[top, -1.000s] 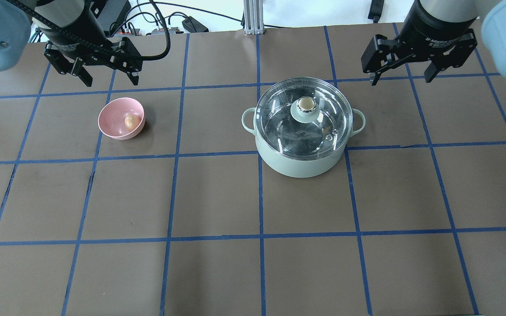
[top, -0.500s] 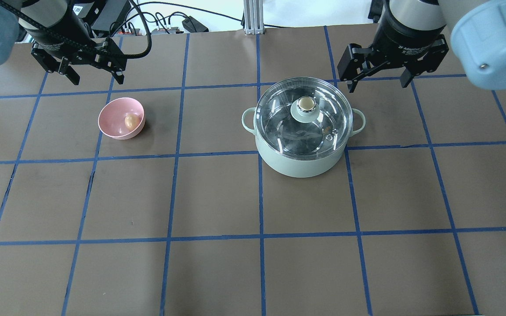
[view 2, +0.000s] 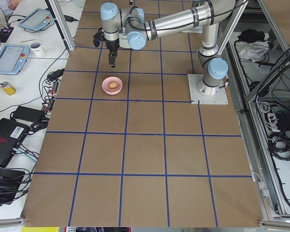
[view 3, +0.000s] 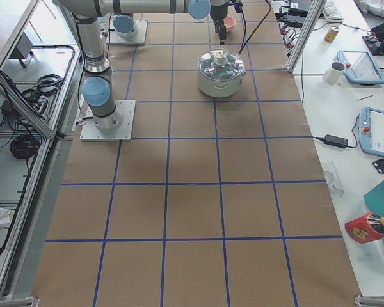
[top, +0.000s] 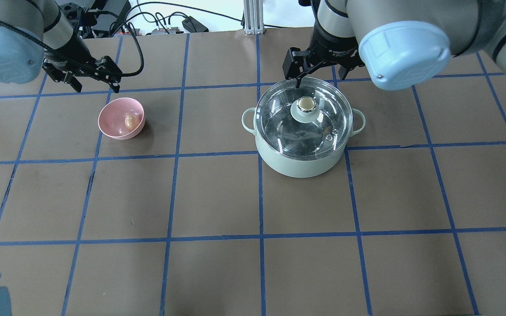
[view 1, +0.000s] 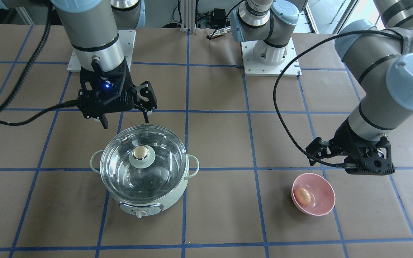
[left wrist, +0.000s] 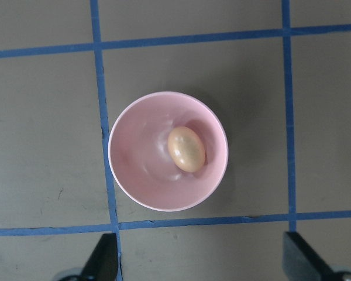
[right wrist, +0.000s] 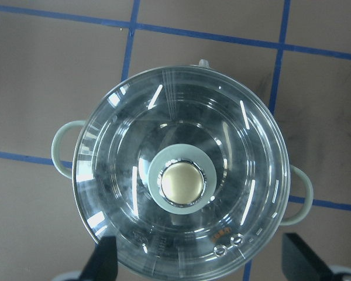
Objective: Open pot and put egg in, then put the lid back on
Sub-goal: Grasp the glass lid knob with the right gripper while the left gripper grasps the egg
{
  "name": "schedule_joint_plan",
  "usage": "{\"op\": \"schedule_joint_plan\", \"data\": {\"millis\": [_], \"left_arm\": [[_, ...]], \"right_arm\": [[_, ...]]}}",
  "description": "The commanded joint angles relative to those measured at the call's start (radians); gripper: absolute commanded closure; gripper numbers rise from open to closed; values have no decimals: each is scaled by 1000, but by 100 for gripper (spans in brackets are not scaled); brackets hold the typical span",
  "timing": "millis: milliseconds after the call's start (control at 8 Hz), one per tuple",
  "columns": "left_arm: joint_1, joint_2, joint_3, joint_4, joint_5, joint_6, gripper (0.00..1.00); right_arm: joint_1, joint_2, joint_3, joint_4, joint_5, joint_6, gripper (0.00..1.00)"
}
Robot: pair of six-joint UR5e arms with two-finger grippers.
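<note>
The glass lid is wider than my open fingers, so my right gripper will next grab it by its narrow gold-capped knob (right wrist: 182,183) to open the pot.
The mint-green pot (top: 299,164) stands right of the table's middle with the clear glass lid (top: 279,120) on it, its gold-capped knob (top: 306,104) upright. The pot also shows in the front view (view 1: 145,206). The tan egg (top: 130,121) lies in a pink bowl (top: 111,117) to the left. My right gripper (view 1: 124,121) is open and hovers over the pot's rim on the robot-base side. In the right wrist view the knob (right wrist: 182,183) sits between and ahead of the fingers. My left gripper (top: 97,83) is open, just behind the bowl. The left wrist view shows the egg (left wrist: 186,148) below.
The table is brown with a blue tape grid. The pot's two loop handles (top: 247,119) stick out sideways and its control knob (view 1: 140,214) faces away from the robot. Arm base plates (view 1: 270,53) and cables lie at the robot's side.
My right gripper has moved left, from beside the pot to over its rim. My left gripper has moved closer to the bowl. Both stay open. Pot, lid and egg have not moved.
</note>
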Motion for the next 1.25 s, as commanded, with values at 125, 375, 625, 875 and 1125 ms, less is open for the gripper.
{"op": "schedule_joint_plan", "data": {"millis": [125,375,625,875,1125], "left_arm": [[23,-150,-43,204,0,37,0],[23,-175,-68,204,2,51,0],[23,-215,-78,205,2,54,0],[23,-224,-77,207,4,76,0],[23,-235,-78,207,8,77,0]], "right_arm": [[15,103,-20,-82,5,2,0],[15,143,-20,-84,2,18,0],[15,170,-20,-84,-9,18,0],[12,187,-20,-82,-12,18,0],[5,192,-19,-81,-12,16,0]]}}
